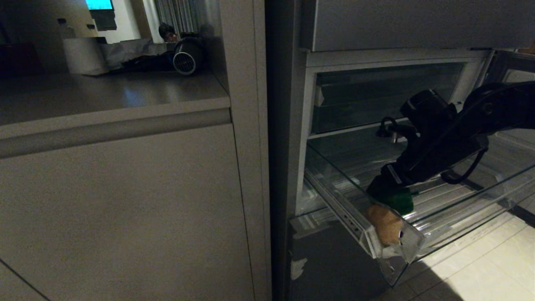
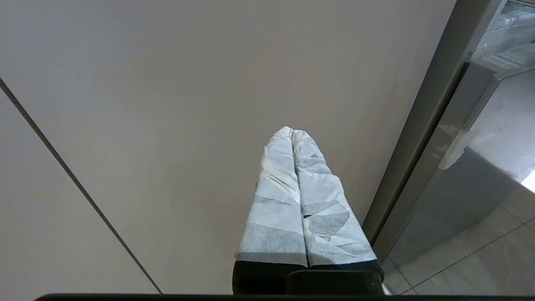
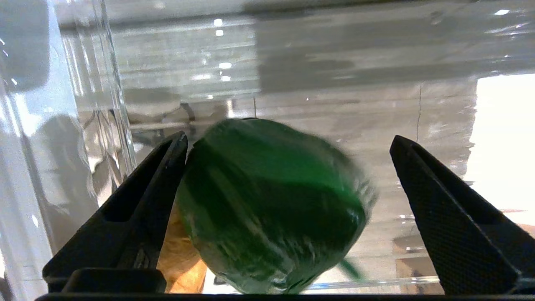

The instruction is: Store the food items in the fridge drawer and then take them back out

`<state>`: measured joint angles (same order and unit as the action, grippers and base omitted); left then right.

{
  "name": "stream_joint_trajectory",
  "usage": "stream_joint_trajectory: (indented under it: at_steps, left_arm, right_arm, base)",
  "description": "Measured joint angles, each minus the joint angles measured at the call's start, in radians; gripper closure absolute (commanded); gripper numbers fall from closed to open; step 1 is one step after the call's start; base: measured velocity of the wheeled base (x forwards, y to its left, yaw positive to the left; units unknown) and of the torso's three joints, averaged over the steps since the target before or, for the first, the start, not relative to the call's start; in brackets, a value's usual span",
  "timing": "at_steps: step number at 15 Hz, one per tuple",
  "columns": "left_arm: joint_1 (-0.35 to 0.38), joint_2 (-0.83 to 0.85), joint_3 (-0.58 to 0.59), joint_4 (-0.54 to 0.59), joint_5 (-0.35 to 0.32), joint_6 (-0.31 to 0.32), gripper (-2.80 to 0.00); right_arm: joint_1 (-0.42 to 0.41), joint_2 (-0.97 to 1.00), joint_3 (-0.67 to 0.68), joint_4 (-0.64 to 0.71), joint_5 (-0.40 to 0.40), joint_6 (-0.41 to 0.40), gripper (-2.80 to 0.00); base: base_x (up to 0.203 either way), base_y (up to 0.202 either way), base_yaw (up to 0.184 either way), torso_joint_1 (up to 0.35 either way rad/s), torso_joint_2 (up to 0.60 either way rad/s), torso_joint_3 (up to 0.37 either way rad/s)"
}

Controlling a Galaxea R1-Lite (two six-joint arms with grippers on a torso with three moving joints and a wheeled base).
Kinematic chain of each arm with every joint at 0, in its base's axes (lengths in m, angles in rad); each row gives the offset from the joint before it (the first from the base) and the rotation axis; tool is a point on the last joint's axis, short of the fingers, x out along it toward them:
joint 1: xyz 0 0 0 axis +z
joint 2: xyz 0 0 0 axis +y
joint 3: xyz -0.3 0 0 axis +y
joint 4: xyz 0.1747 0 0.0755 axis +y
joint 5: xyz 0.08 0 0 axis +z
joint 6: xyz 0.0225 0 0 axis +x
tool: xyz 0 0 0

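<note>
The green vegetable [image 1: 399, 200] needs to come back out of the fridge drawer [image 1: 468, 209]. My right gripper should grab it by its rounded sides next.
The fridge drawer [image 1: 468, 209] stands pulled out, its clear walls [image 3: 334, 62] all around my right gripper. A tan potato [image 1: 386, 228] lies in its front left corner. A glossy green vegetable [image 1: 399, 200] sits right beside and above the potato, under my right gripper [image 1: 391, 194]. In the right wrist view the green vegetable [image 3: 271, 200] looks blurred between the wide-apart fingers of the right gripper [image 3: 289, 138]; it touches one finger and stands clear of the other. The potato [image 3: 184, 259] peeks out behind it. My left gripper [image 2: 292, 130] is shut, parked before a cabinet panel.
A pale cabinet front [image 1: 125, 209] and its countertop [image 1: 104, 96] fill the left, with a white roll [image 1: 83, 54] and a dark round appliance [image 1: 186, 56] at the back. A dark fridge panel [image 1: 418, 21] hangs above the drawer. Tiled floor [image 1: 493, 259] lies below.
</note>
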<state>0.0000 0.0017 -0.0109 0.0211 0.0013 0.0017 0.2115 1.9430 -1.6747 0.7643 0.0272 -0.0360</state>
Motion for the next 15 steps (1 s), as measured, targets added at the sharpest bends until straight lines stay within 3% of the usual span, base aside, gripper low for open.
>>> stream_joint_trajectory:
  at_steps: [15]
  left_arm:
    - [0.000, 0.000, 0.000, 0.000, 0.000, 0.000, 0.00]
  right_arm:
    - [-0.003, -0.007, -0.018, 0.101, -0.005, -0.017, -2.80]
  base:
    - [0.000, 0.000, 0.000, 0.000, 0.00, 0.000]
